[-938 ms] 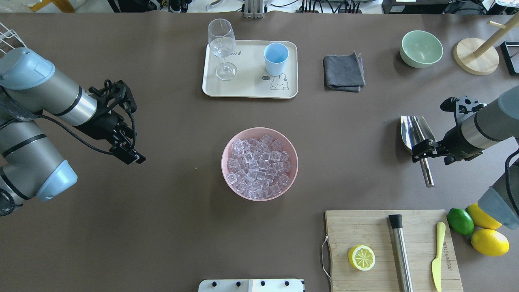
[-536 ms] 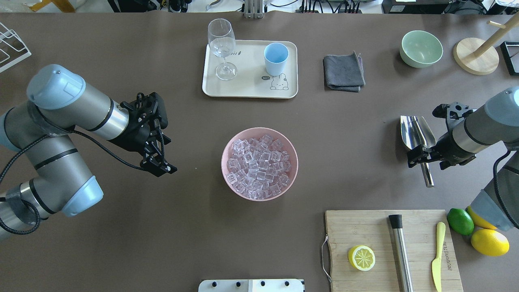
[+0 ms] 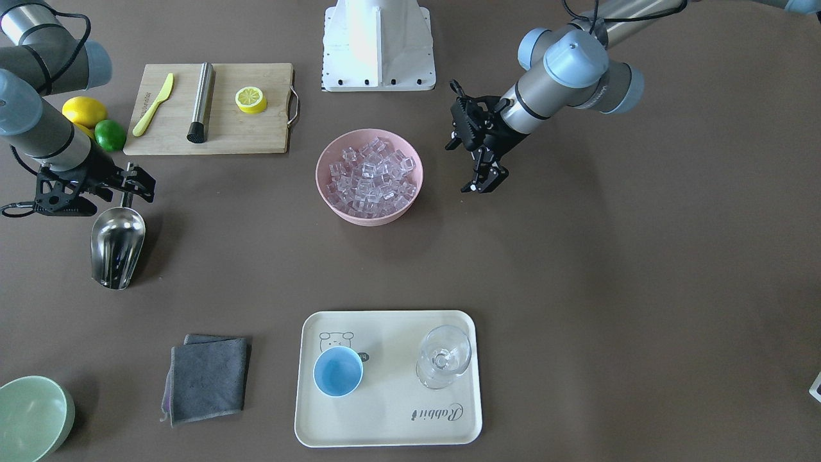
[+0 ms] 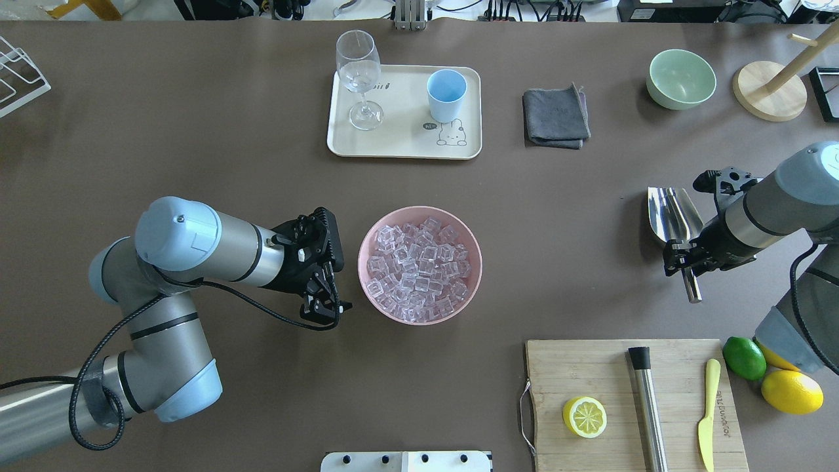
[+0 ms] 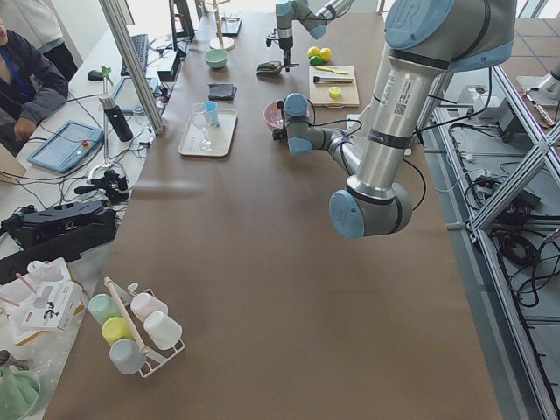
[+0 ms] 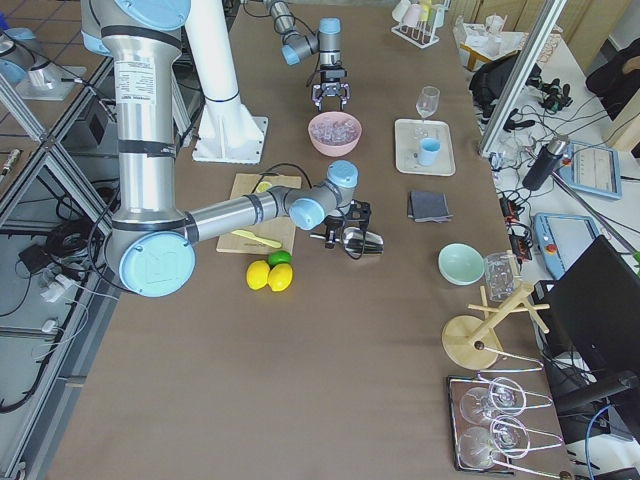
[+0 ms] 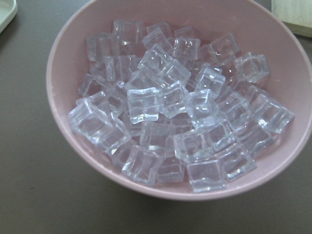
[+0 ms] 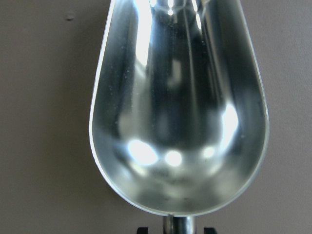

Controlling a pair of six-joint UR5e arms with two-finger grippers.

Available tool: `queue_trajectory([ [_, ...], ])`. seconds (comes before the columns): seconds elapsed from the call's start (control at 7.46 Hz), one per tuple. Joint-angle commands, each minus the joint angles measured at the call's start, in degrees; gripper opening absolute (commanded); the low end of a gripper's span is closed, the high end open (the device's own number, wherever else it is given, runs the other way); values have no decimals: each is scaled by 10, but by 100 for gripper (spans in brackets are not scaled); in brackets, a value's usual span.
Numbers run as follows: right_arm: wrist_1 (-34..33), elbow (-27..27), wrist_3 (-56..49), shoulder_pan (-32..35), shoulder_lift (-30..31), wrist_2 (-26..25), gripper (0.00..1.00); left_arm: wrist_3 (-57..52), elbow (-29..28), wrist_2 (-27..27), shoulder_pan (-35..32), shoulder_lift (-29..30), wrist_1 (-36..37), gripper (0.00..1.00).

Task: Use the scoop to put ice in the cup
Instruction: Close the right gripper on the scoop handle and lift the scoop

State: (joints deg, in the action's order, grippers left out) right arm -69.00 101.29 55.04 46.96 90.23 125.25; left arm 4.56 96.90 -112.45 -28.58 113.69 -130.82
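Note:
I should next take the steel scoop by its handle (image 3: 127, 199) with my right gripper, so that I can scoop ice into the cup (image 3: 338, 371).
Many clear ice cubes (image 4: 419, 265) fill a pink bowl (image 4: 419, 321) at the table's middle; they also fill the left wrist view (image 7: 170, 112). The light-blue cup (image 4: 446, 95) stands upright on a cream tray (image 4: 400, 144) at the far side. The steel scoop (image 4: 672, 216) lies on the table at the right. My right gripper (image 4: 683, 262) is open, with a finger on either side of the scoop's handle (image 8: 178, 226). My left gripper (image 4: 328, 308) is open and empty, just left of the pink bowl.
A wine glass (image 4: 358, 72) stands on the tray beside the cup. A grey cloth (image 4: 556, 118), a pale green bowl (image 4: 681, 78) and a wooden stand (image 4: 770, 92) lie far right. A cutting board (image 4: 590, 367) with a lemon half, steel rod and knife is near right.
My left arm has swung in from the table's left to the pink bowl's left side. My right gripper has come down around the scoop's handle.

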Motion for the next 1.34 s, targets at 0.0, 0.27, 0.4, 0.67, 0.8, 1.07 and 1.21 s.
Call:
queue_trajectory([
  [0.0,-8,9,0,0,9,4,0,-10,-59,6,19,30,-57,98],
  [0.27,-82,79,-25,0,18,7,0,-94,-77,-23,-3,30,-58,98],
  [0.4,-164,127,-87,1,12,-4,0,-112,-87,-43,-18,32,-59,98],
  [0.67,-184,152,-177,21,-1,-24,0,-158,-136,-79,-43,61,-63,98],
  [0.8,-194,146,-226,21,-38,-23,0,-158,-156,-80,-44,78,-67,98],
  [1.07,-211,154,-343,21,-79,-25,0,-158,-159,-83,-42,78,-74,98],
  [1.21,-212,158,-406,21,-81,-25,0,-157,-159,-83,-41,78,-74,98],
])
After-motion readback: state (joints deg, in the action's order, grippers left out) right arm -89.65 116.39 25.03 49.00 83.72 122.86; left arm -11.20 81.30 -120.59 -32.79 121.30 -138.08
